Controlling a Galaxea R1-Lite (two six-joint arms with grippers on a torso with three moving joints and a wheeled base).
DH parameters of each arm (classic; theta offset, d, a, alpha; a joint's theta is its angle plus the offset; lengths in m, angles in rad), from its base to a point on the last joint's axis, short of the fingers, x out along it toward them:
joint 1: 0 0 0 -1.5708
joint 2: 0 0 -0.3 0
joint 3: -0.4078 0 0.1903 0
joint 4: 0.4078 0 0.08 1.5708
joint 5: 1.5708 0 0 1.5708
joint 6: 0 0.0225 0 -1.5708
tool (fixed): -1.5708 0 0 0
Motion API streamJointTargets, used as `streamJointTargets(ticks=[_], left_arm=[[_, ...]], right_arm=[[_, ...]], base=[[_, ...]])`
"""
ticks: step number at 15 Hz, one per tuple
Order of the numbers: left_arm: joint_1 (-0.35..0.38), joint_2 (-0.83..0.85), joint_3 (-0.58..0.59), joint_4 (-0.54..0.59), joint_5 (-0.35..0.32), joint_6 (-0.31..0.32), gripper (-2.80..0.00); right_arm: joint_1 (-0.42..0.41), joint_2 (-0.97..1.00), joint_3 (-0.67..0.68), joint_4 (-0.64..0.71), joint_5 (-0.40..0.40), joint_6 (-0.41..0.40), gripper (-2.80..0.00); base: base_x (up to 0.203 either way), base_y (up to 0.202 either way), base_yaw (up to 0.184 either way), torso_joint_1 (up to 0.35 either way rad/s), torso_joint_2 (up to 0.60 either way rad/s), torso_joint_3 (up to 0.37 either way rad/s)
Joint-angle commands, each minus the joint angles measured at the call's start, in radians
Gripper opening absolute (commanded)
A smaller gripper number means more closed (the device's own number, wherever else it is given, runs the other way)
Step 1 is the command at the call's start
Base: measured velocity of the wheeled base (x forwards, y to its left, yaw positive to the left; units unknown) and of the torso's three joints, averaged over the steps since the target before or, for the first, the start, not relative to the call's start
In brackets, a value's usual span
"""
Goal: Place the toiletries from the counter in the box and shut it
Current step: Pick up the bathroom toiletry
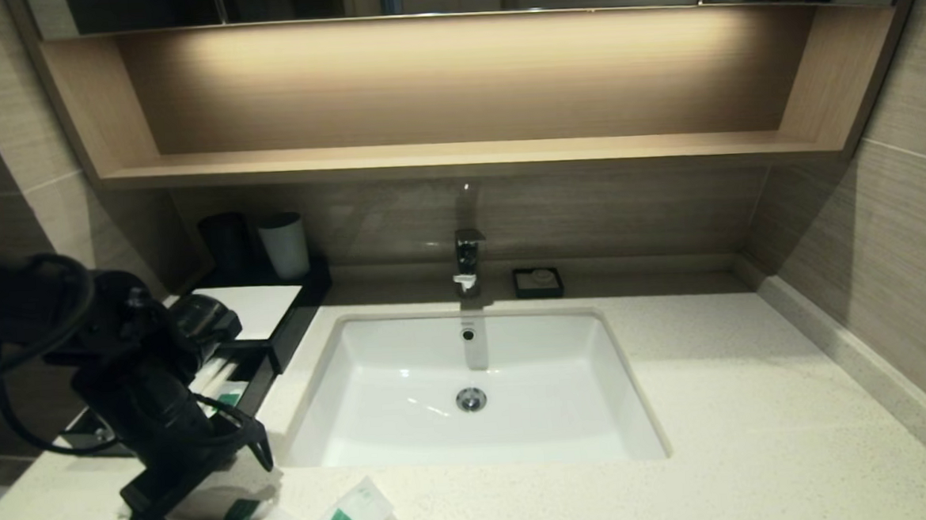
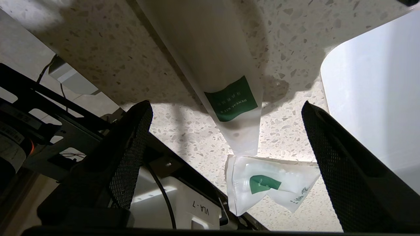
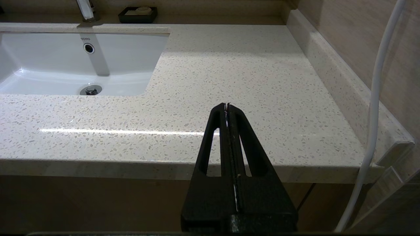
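The long frosted sachet is next: my left gripper will grab it by its green-labeled end (image 1: 242, 512) and can then pack it into the box's open drawer (image 1: 244, 368).
My left gripper (image 1: 214, 503) (image 2: 224, 106) hangs open over the counter's (image 1: 716, 405) front left corner, with nothing between its fingers (image 2: 131, 147). Under it lies a long frosted sachet (image 1: 238, 511) (image 2: 226, 82) with a green label. A short, wide sachet (image 1: 350, 519) (image 2: 272, 183) lies just beside it at the counter's front edge. The black box (image 1: 252, 311) with a white top stands behind, left of the sink. Its drawer is pulled out and holds another sachet (image 1: 220, 380). My right gripper (image 3: 227, 105) is shut and empty, held before the counter's front edge on the right.
The white sink (image 1: 470, 386) fills the middle, with a faucet (image 1: 468, 260) and a small black soap dish (image 1: 538, 282) behind it. A black cup (image 1: 224, 241) and a white cup (image 1: 285, 245) stand behind the box. A wooden shelf (image 1: 457, 153) runs above.
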Motion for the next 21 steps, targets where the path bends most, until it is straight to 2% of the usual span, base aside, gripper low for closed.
streamJointTargets(ticks=[1,6,21], left_arm=[[-0.001,0.005,0.008,-0.005,-0.007,-0.006,0.0],[0.0,0.014,0.041,-0.059,-0.014,-0.008,0.0],[0.001,0.051,0.055,-0.086,-0.017,-0.014,0.0]], right_arm=[[0.0,0.001,0.002,0.0,0.0,0.0,-2.8],[0.0,0.001,0.002,0.0,0.0,0.0,-2.8],[0.0,0.001,0.002,0.0,0.0,0.0,-2.8]], base=[[0.0,0.0,0.0,0.0,0.0,0.0],[0.0,0.0,0.0,0.0,0.0,0.0],[0.0,0.0,0.0,0.0,0.0,0.0]])
